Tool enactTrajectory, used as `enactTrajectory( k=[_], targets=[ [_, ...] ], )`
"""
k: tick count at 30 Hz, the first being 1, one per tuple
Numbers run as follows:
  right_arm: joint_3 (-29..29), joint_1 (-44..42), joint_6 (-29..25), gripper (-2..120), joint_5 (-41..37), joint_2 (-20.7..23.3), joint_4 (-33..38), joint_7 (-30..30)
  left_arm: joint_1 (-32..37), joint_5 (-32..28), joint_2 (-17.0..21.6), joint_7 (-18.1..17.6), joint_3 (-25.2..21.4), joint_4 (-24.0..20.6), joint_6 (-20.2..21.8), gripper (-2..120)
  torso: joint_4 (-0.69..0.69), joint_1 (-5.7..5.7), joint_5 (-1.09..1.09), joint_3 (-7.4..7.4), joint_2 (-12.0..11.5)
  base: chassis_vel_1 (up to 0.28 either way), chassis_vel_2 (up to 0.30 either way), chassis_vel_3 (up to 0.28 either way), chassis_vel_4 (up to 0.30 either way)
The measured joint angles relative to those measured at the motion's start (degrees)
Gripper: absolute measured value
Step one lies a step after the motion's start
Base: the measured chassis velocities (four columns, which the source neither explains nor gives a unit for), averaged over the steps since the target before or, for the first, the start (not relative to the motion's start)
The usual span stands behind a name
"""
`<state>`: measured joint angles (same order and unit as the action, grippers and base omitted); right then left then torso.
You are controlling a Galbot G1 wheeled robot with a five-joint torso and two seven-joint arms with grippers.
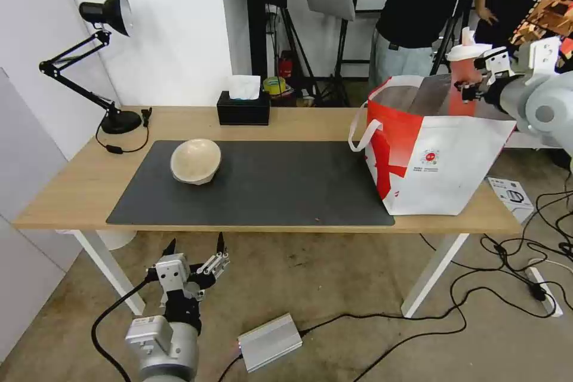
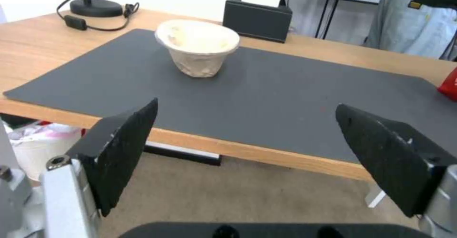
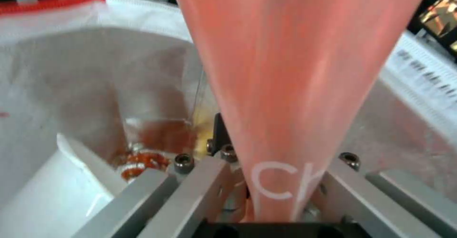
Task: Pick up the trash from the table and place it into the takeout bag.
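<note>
The left gripper needs to grab the bowl by its thin rim (image 1: 193,181) next, because the bowl has a wide opening (image 1: 196,157) that is too broad for the robot's fingers to span.
A beige bowl (image 1: 196,161) stands upright on the left part of the dark mat (image 1: 268,185) on the table (image 1: 77,185); it also faces my left wrist camera. My left gripper (image 1: 194,248) hangs open below the table's front edge, fingers (image 2: 126,148) spread wide with nothing between them. At the table's right end stands the takeout bag (image 1: 441,167), its top open. My right gripper (image 1: 477,77) is shut on the red drink cup (image 1: 462,86), held upright over the bag's opening. From the right wrist, the cup (image 3: 295,70) hangs above the bag's foil lining (image 3: 95,80).
A black tissue box (image 1: 243,108) sits at the table's back edge and a black desk lamp (image 1: 110,71) at the back left corner. On the floor lie a silver box (image 1: 270,341), cables (image 1: 507,250) and a white carton (image 1: 510,194).
</note>
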<state>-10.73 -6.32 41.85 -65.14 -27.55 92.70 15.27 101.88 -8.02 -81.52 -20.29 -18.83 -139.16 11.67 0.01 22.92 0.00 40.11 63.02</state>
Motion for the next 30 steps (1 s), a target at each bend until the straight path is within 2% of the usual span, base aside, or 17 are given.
enactTrajectory(
  k=[12, 24, 28, 30],
  targets=[
    [-3.9, 1.8, -0.1, 3, -1.1, -0.8, -1.2, -0.2, 0.2, 0.6, -0.5, 0.0, 0.1, -0.1, 0.1, 100, -0.01, 0.00, 0.00, 0.00, 0.0, 0.000, 0.000, 0.000, 0.000],
    [-4.8, 2.5, -0.2, 3, -1.1, -1.5, -1.8, 0.1, -0.1, 0.3, -0.2, 0.0, 0.0, -0.1, 0.1, 100, -0.01, 0.00, 0.00, 0.00, 0.0, 0.000, 0.000, 0.000, 0.000],
    [-5.5, 3.2, -0.2, 20, -1.2, -1.4, -1.4, 0.2, -0.4, 0.3, -0.2, 0.0, 0.2, 0.1, 0.1, 100, -0.01, 0.00, 0.00, 0.00, 0.0, 0.000, 0.000, 0.000, 0.000],
    [-5.7, 3.5, -0.2, 23, -1.2, -1.4, -1.4, 0.2, -0.4, 0.3, -0.2, 0.0, 0.2, 0.2, 0.1, 100, -0.01, 0.00, 0.00, 0.00, 0.0, 0.000, 0.000, 0.000, 0.000]
  ],
)
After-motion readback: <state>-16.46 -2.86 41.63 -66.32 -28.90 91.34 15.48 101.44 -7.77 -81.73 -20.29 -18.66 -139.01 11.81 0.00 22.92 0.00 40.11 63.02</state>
